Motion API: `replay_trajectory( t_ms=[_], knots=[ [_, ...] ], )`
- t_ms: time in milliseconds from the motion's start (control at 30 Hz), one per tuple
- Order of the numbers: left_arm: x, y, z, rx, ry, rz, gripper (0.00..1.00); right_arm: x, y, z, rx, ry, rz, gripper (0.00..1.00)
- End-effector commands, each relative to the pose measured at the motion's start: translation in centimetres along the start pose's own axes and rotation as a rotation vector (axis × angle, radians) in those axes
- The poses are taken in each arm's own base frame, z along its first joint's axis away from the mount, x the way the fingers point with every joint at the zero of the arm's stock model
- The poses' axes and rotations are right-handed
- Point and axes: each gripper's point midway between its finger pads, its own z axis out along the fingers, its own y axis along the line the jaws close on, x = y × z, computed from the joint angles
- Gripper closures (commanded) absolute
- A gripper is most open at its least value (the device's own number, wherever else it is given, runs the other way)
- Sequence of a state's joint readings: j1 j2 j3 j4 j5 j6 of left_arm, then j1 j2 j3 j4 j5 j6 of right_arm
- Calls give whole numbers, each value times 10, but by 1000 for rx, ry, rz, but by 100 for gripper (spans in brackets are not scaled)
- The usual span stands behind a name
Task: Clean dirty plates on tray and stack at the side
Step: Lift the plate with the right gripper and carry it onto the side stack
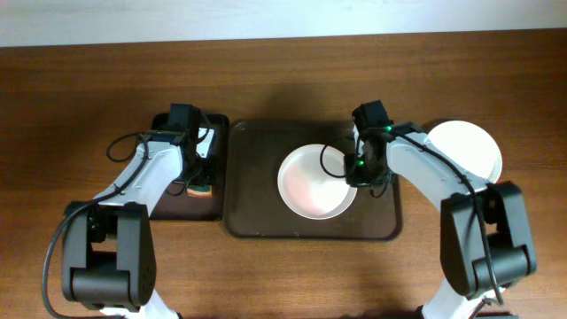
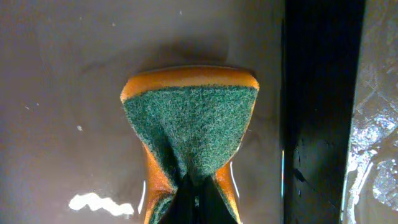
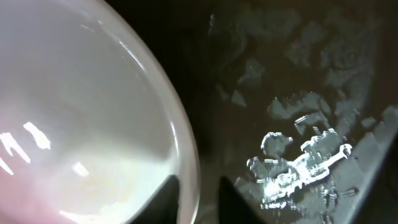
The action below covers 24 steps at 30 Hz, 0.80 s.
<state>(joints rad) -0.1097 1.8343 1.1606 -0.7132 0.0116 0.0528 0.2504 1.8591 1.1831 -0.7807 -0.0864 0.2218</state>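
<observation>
I should next grab the white plate's rim (image 3: 189, 193) with my right gripper on the side nearest the second plate, so the white plate's bottom stays free to stack.
One white plate (image 1: 310, 182) with a faint pinkish centre lies on the dark brown tray (image 1: 257, 221). My right gripper (image 1: 361, 173) is at the plate's right rim. In the right wrist view its fingers (image 3: 198, 205) straddle the rim of the plate (image 3: 81, 112), one inside and one outside, with a gap showing, above the wet tray floor (image 3: 298, 74). A second white plate (image 1: 465, 146) lies on the tabletop at the right. The third plate is not in view. My left gripper (image 1: 199, 182) is shut on an orange and green sponge (image 2: 189, 124), pinching its middle (image 2: 196, 199).
A smaller black tray (image 1: 221, 208) lies left of the brown tray, under the left gripper and the sponge. Its wet surface (image 2: 62, 93) fills the left wrist view. Wood-grain tabletop surrounds both trays.
</observation>
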Motion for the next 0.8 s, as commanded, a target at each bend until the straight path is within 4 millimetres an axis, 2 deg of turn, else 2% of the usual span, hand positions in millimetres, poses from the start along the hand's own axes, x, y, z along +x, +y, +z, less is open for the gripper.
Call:
replay_trajectory(
  t_ms=[0, 33, 67, 133, 167, 200, 233, 267, 367, 433, 600, 767],
  knots=[
    [2, -3, -5, 18, -13, 0, 100, 3, 1, 16, -2, 29, -7, 64],
    [2, -3, -5, 18, -13, 0, 100, 3, 4, 19, -23, 32, -7, 57],
    [2, -3, -5, 18, -13, 0, 99, 3, 10, 19, -53, 34, -7, 41],
    [2, -3, -5, 18, -13, 0, 100, 1, 13, 19, -72, 30, -7, 36],
    [2, -3, -5, 18, -13, 0, 100, 1, 14, 19, -75, 28, -8, 45],
    [2, -3, -5, 18, -13, 0, 100, 1, 14, 19, -75, 27, -8, 64],
    [2, -3, -5, 18, -13, 0, 100, 1, 14, 19, -76, 27, -8, 91],
    [2, -3, -5, 18, -13, 0, 100, 1, 14, 18, -80, 28, -8, 96],
    [2, -3, -5, 18, -11, -1, 100, 2, 15, 17, -85, 34, -7, 96],
    [3, -3, -5, 18, -9, -1, 100, -1, 17, 9, -86, 28, -8, 96],
    [3, -3, -5, 18, -9, -1, 100, -29, 23, -35, -91, -113, -25, 96],
    [2, -3, -5, 18, -10, -1, 98, -40, 7, -77, 11, -243, -38, 96]
  ],
)
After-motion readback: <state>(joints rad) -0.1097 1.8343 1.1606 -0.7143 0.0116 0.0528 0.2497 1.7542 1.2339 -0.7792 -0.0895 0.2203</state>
